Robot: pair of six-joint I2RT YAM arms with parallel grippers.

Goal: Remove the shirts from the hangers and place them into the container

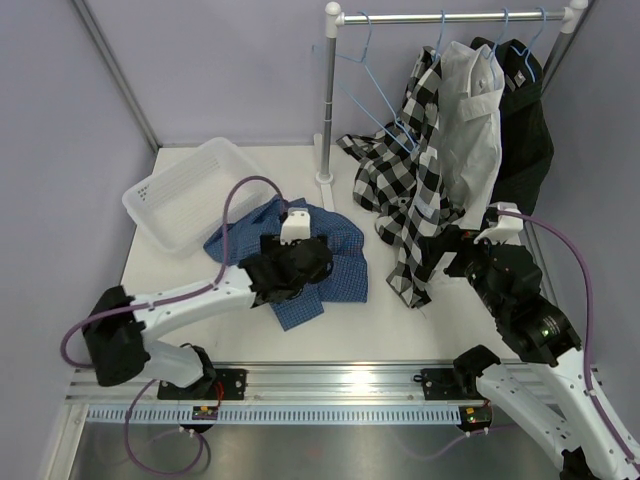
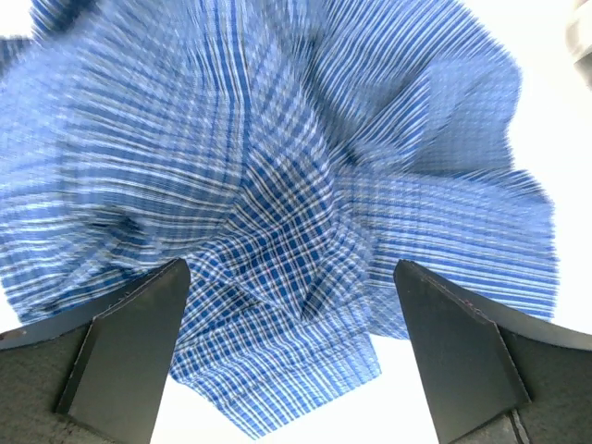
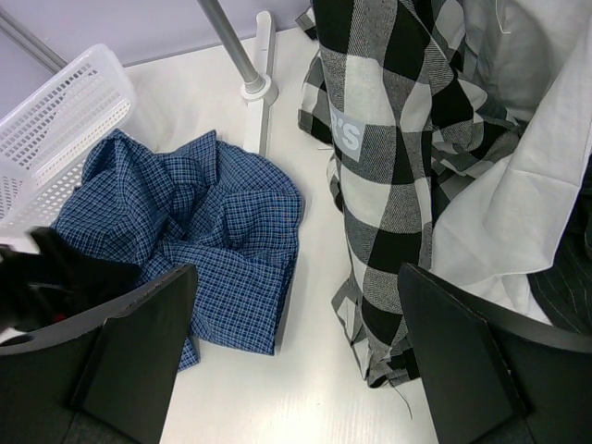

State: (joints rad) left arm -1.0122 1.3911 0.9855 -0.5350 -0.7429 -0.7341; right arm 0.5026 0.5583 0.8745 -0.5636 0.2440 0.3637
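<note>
I will next pick up the crumpled blue small-check shirt from above by its bunched middle folds with my left gripper. It then gathers together to go into the container (image 1: 185, 190).
The blue small-check shirt (image 1: 330, 262) lies crumpled on the table, off its hanger. My left gripper (image 1: 296, 262) hovers just above it, open, and the cloth (image 2: 277, 185) fills the view beneath the wide-apart fingers (image 2: 139, 351). The white container (image 1: 185, 190) stands at the back left, touching the blue shirt's edge. On the rack hang the black-and-white large-check shirt (image 1: 415, 180), half slipped off and trailing onto the table, the white shirt (image 1: 472, 130) and the black shirt (image 1: 525, 140). An empty light-blue hanger (image 1: 365, 75) dangles from the rail. My right gripper (image 3: 298, 277) is open beside the check shirt's hem (image 3: 388, 305).
The rack's upright pole (image 1: 328, 110) and its foot (image 3: 259, 88) stand between the container and the hanging shirts. The left arm's black wrist (image 3: 55, 277) shows at the right wrist view's left edge. Purple walls close in the back and sides.
</note>
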